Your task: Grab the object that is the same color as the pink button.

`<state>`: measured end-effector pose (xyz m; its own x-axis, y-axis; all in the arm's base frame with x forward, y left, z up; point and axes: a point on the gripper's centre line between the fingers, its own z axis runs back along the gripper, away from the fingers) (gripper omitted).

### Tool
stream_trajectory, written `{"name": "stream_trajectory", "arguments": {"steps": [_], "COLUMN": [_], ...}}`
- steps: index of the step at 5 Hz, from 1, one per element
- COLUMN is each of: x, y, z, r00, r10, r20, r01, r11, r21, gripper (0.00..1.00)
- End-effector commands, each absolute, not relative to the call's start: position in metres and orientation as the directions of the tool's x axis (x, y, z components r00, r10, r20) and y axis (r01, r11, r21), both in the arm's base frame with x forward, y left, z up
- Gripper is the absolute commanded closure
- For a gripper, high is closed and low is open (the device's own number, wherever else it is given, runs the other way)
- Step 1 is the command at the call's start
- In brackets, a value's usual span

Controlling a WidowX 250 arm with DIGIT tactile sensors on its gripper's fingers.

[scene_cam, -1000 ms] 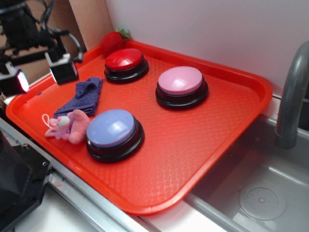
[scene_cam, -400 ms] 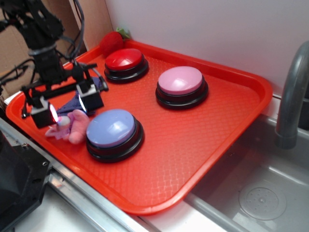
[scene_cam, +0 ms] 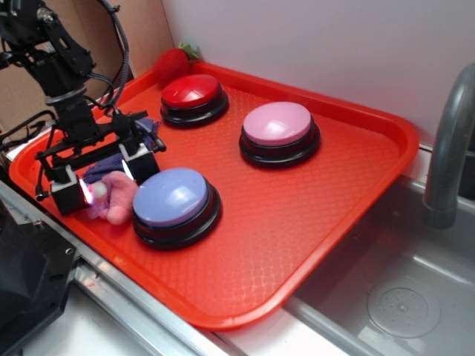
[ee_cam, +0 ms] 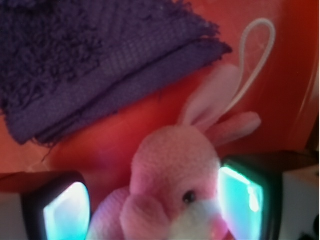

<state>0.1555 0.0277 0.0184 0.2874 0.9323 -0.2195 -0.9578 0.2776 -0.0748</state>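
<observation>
I should close my gripper on the bunny: my gripper's fingers reach down on both sides of the bunny's head, so they would hold the bunny if I closed now.
The object, a small pink plush bunny with a white face, lies at the front left of the red tray. It sits between a purple cloth and a lavender-blue button. My gripper is lowered over it and open, one finger on each side. In the wrist view the bunny's head fills the gap of the gripper. The right pad is against the bunny's cheek, while the left pad stands a little apart from it. The pink button sits at the tray's back right, far from the gripper.
The purple cloth lies just behind the bunny. The lavender-blue button stands close on the gripper's right. A red button and a strawberry are at the tray's back. A sink and faucet lie to the right.
The gripper swung in from the tray's left edge and came down over the bunny. Its fingers now straddle the toy. The bunny has barely shifted.
</observation>
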Motion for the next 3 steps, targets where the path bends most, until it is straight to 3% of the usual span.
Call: {"name": "stream_trajectory", "arguments": {"steps": [1, 3], "x": [0.1532, 0.1597], "y": [0.0253, 0.0265], "z": [0.0181, 0.0227], "r00": [0.293, 0.406], "r10": [0.933, 0.901], "r20": [-0.209, -0.152], "r01": [-0.956, -0.913], "r11": [0.279, 0.391], "r21": [-0.096, -0.118], "gripper": [1.00, 1.00]}}
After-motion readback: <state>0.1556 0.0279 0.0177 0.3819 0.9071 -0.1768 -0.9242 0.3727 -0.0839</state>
